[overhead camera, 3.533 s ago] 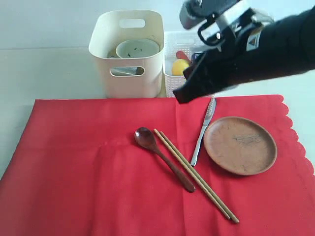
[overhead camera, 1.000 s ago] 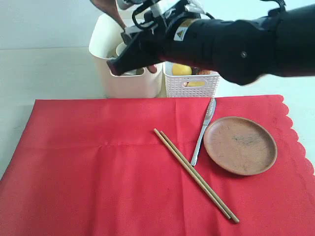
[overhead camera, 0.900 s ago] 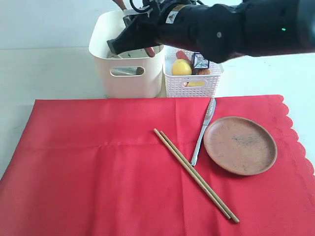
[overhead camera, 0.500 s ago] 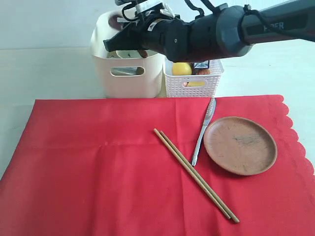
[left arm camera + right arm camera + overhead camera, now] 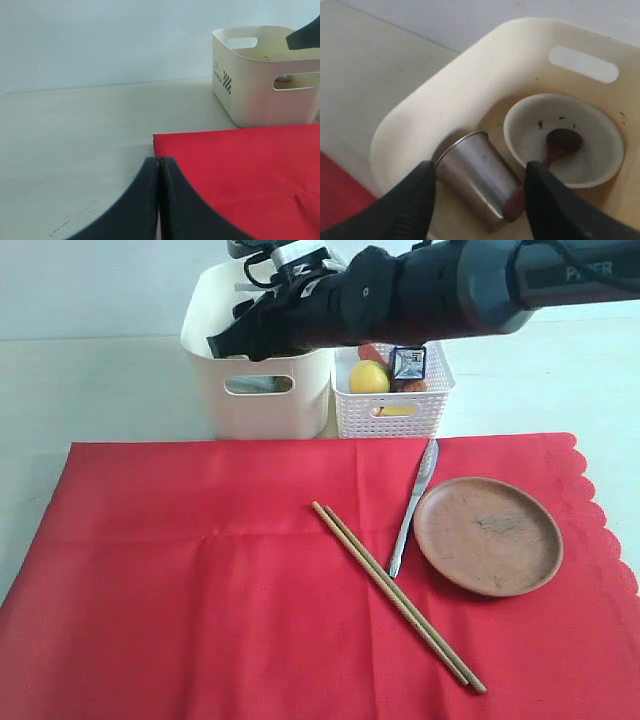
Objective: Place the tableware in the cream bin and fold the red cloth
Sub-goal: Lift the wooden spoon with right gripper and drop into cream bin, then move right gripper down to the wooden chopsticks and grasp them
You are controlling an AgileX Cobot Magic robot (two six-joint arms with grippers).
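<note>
I should next clear the chopsticks into the cream bin [image 5: 262,408], so I need to grab them by their middle [image 5: 400,601] with my right gripper.
My right gripper [image 5: 232,338] hangs over the cream bin [image 5: 262,408], its jaws open and holding nothing. In the right wrist view the gripper [image 5: 480,169] stands above the bin [image 5: 480,75]. Inside lie the steel cup [image 5: 479,176] on its side and the pale bowl [image 5: 580,150], with the dark spoon [image 5: 561,144] resting in the bowl. On the red cloth [image 5: 200,590] lie the chopsticks [image 5: 396,596], the knife [image 5: 414,506] and the brown plate [image 5: 488,536]. My left gripper [image 5: 159,163] is shut and empty by the corner of the cloth [image 5: 250,170].
A white perforated basket [image 5: 395,408] with a lemon [image 5: 368,377] and a small carton [image 5: 408,362] stands right of the bin. The pale table [image 5: 75,130] runs left of the cloth. The cloth's scalloped edge is at the right.
The right arm carried the spoon from the cloth to the bin, then lowered over it and opened. The spoon now lies in the bowl. The left gripper shows no change.
</note>
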